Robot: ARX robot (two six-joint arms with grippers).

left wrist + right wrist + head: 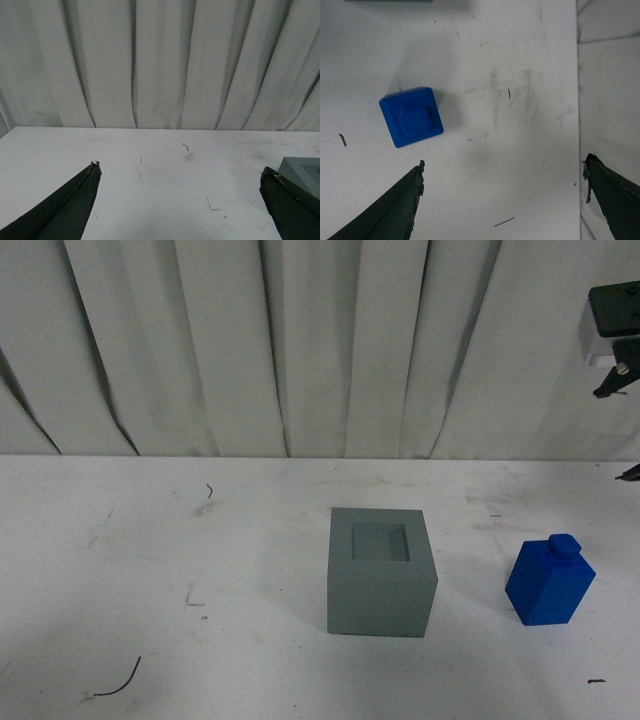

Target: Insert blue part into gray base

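The robot's right gripper has to grab the blue part by its knobbed top [564, 545] next. The blue part can then go into the gray base.
The gray base [381, 585] is a cube with a square recess in its top, standing near the middle of the white table. To its right stands the blue part [549, 582], upright with its small knob on top, apart from the base. In the right wrist view the blue part [411, 116] is seen from above, beyond and to one side of my right gripper [504, 164], which hangs open and empty over bare table. My left gripper [180, 170] is open and empty too, high over the table. A corner of the gray base [305, 167] shows behind one of its fingers.
A white pleated curtain [300, 340] closes off the back of the table [150, 570]. The table's edge [579, 100] runs close to my right gripper. Part of the right arm [612, 330] shows at the upper right. Small dark wire scraps [118, 683] lie about.
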